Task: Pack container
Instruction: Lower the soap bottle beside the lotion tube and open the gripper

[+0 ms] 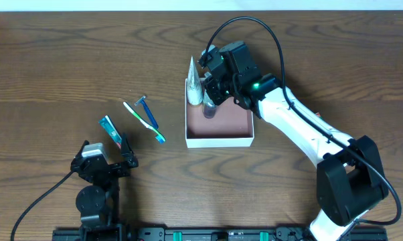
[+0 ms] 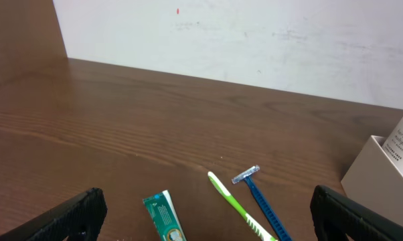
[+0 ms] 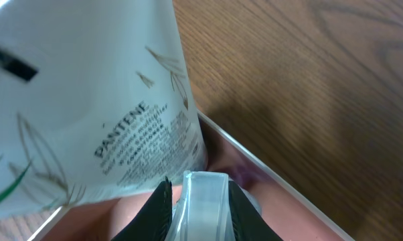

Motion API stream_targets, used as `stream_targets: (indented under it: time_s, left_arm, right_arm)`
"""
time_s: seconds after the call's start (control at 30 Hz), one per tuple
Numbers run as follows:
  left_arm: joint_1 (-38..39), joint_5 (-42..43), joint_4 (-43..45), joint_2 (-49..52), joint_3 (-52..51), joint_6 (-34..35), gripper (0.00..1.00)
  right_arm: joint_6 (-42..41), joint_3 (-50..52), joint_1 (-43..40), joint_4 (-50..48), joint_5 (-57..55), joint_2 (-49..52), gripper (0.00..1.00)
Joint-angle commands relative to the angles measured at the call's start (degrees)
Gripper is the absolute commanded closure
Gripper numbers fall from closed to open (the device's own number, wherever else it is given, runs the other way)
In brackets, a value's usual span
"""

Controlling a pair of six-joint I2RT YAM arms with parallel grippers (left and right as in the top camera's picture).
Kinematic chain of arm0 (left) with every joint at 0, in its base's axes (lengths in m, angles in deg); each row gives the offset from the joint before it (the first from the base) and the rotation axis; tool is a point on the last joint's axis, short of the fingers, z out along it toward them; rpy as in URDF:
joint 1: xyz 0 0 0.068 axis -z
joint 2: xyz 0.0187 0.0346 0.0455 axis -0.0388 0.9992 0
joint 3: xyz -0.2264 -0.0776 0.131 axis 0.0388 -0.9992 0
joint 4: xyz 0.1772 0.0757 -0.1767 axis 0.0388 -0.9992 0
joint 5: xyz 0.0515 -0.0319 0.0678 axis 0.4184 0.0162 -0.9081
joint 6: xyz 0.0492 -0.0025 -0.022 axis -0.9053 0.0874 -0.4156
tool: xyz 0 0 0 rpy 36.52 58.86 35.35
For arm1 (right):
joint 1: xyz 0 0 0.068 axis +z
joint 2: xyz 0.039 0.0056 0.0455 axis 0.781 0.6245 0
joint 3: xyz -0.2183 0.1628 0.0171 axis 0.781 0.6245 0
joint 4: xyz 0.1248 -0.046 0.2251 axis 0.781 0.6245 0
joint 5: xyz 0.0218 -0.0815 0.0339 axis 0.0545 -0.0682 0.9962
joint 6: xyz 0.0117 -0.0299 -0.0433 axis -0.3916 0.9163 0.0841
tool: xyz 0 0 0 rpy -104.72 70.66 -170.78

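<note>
I should let go of the small clear bottle with my right gripper now, because it is inside the container's sides next to the Pantene tube.
The container [image 1: 218, 141], a shallow white-walled box with a pinkish-brown inside, sits at mid-table. A white Pantene tube [image 1: 194, 84] stands in its back left corner and fills the upper left of the right wrist view [image 3: 88, 100]. My right gripper [image 1: 211, 94] reaches into the container's back left part, shut on a small clear bottle [image 1: 209, 109]. In the right wrist view its black fingers [image 3: 200, 207] clamp the bottle's clear cap [image 3: 205, 197] beside the tube, with the container wall [image 3: 268, 177] behind. My left gripper [image 1: 108, 161] is open and empty near the front left.
A green toothpaste carton [image 1: 111, 132], a green-and-white toothbrush [image 1: 142, 120] and a blue razor [image 1: 148, 112] lie on the table left of the container. In the left wrist view the carton [image 2: 165, 215], toothbrush [image 2: 235, 207] and razor [image 2: 258, 197] lie between the open fingers [image 2: 208, 213].
</note>
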State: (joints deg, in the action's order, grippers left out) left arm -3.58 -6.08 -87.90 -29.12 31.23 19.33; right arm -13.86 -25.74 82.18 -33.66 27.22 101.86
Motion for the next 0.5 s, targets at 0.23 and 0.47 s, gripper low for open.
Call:
stream_targets:
  time_s: [0.23,0.47]
  left_arm:
    - [-0.24,0.09,-0.98,-0.22,-1.62,-0.04,0.02]
    - [-0.24,0.09,-0.98,-0.22,-1.62,-0.04,0.02]
  right_arm:
    - [-0.26,-0.50,0.33,-2.45,1.70,-0.74,0.50]
    - [-0.28,-0.50,0.33,-2.93,1.55,-0.76,0.33]
